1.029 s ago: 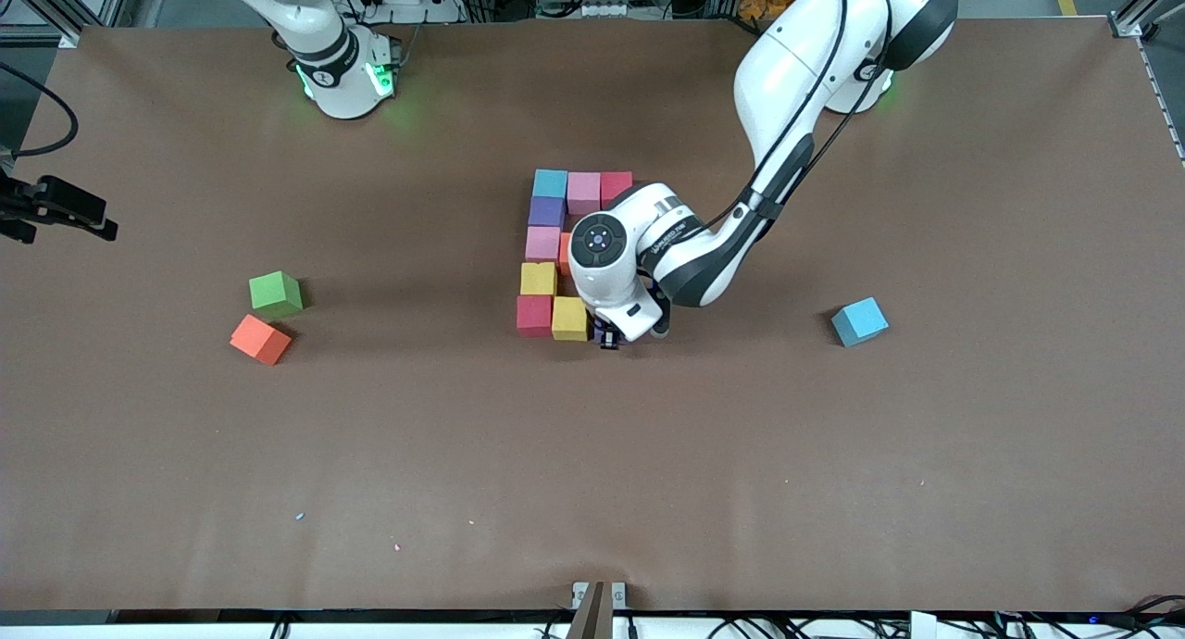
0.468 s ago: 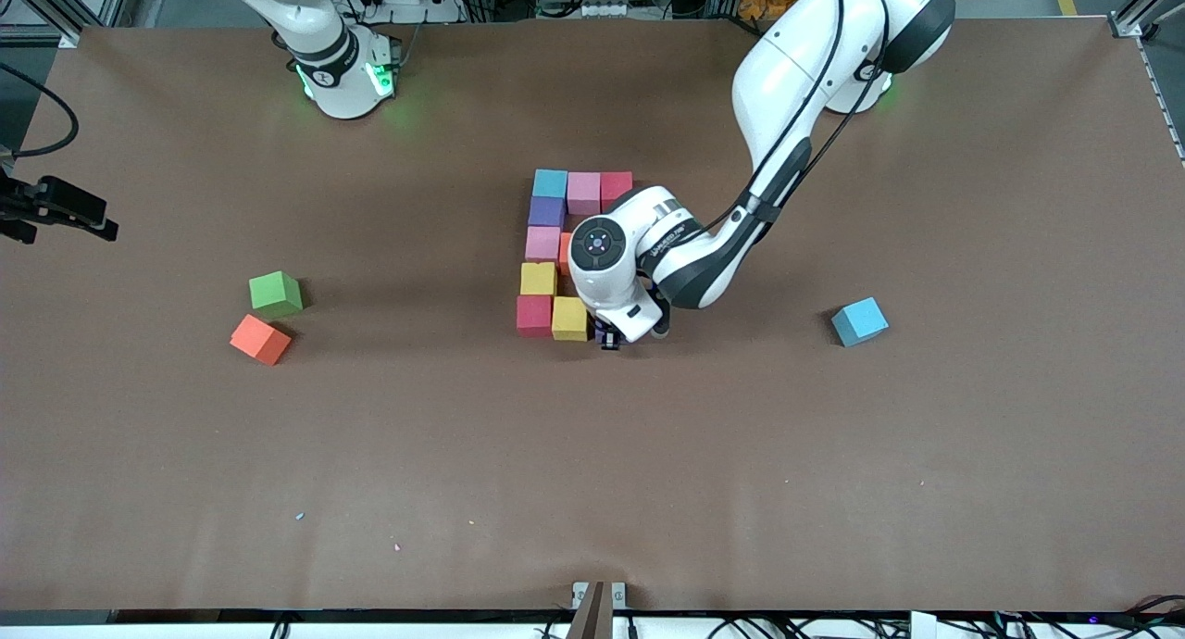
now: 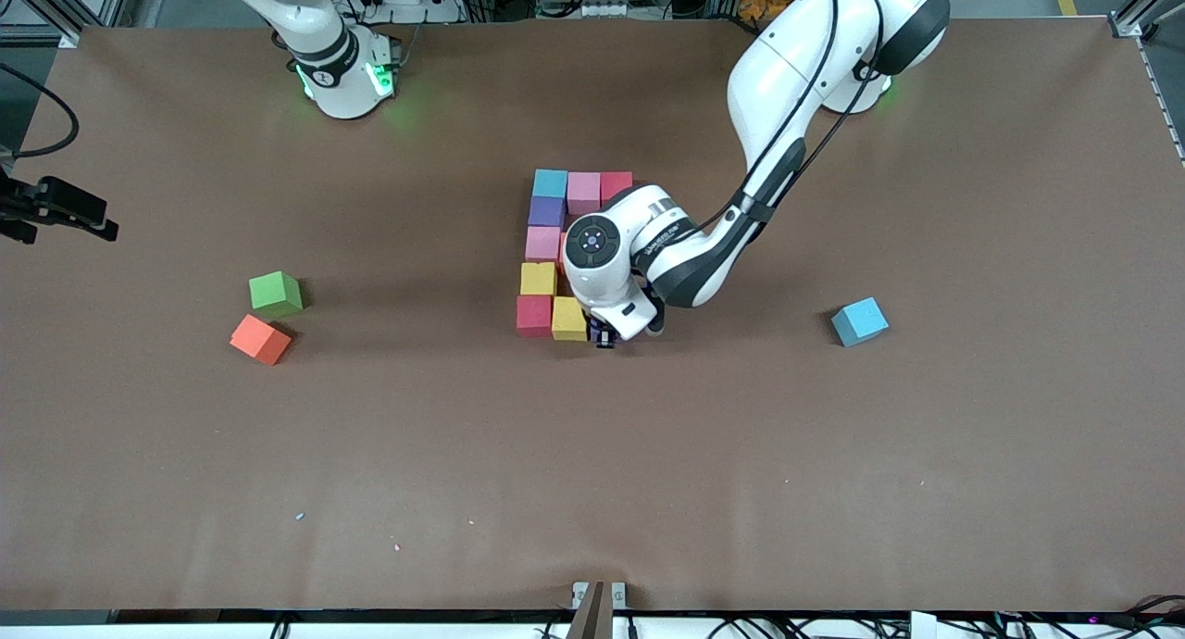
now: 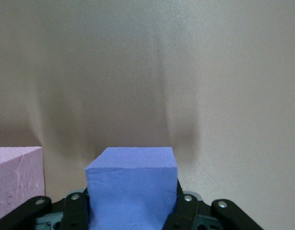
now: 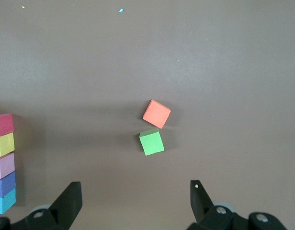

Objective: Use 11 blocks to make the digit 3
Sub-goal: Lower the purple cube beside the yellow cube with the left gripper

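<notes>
The purple block's lower edge is on the tabletop beside the yellow block, so it is time for my left gripper to open now.
The partial digit 3 stands mid-table: light blue (image 3: 550,183), pink (image 3: 583,193) and red (image 3: 616,188) blocks in a row, then purple (image 3: 546,212), pink (image 3: 542,243), yellow (image 3: 538,278) and red (image 3: 534,315) in a column, with a yellow block (image 3: 568,319) beside the last. An orange block is mostly hidden under the left arm. My left gripper (image 3: 605,335) is shut on a purple block (image 4: 132,182), held low beside that yellow block. Loose orange (image 3: 260,339) and light blue (image 3: 859,321) blocks lie apart. My right gripper (image 5: 135,201) is open and empty, high over the table.
A green cube (image 3: 275,292) touches the loose orange block toward the right arm's end; both show in the right wrist view, green (image 5: 152,142) and orange (image 5: 156,114). The right arm's base (image 3: 343,74) stands at the table's edge; that arm waits.
My left gripper has shifted slightly toward the yellow block with the purple block in it. The right arm has not moved.
</notes>
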Available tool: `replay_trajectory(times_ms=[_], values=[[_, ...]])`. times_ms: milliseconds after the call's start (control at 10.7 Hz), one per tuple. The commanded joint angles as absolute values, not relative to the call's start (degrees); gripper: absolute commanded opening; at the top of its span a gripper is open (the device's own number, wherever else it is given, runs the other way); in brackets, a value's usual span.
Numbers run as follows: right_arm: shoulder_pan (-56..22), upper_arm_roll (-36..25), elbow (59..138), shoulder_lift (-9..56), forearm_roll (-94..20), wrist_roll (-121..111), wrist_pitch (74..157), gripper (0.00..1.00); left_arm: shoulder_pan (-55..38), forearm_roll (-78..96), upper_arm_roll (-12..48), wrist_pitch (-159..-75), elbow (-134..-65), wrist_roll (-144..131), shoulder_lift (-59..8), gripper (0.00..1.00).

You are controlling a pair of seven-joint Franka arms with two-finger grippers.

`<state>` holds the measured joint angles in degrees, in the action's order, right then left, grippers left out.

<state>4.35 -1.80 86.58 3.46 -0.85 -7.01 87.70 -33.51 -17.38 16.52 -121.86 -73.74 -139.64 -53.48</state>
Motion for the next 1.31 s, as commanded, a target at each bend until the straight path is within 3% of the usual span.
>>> replay_trajectory(times_ms=[0,1029,1123,1217], values=[[4.83,-1.32,86.31,3.52,-0.18,-6.33,87.19,1.0,-34.45,-18.37,15.82,-121.82,-71.89,-141.24,-54.67,0.47],[4.48,-1.23,86.31,3.69,-0.18,-6.24,87.54,1.0,-34.89,-18.28,15.82,-122.34,-71.81,-141.42,-54.84,0.56],[4.48,-1.23,86.31,3.69,-0.18,-6.33,87.54,1.0,-34.89,-18.28,15.82,-122.43,-71.81,-141.76,-54.84,0.65],[4.57,-1.32,86.31,3.69,-0.18,-6.24,87.54,1.0,-34.81,-18.28,15.82,-122.52,-71.81,-141.85,-54.84,1.0]])
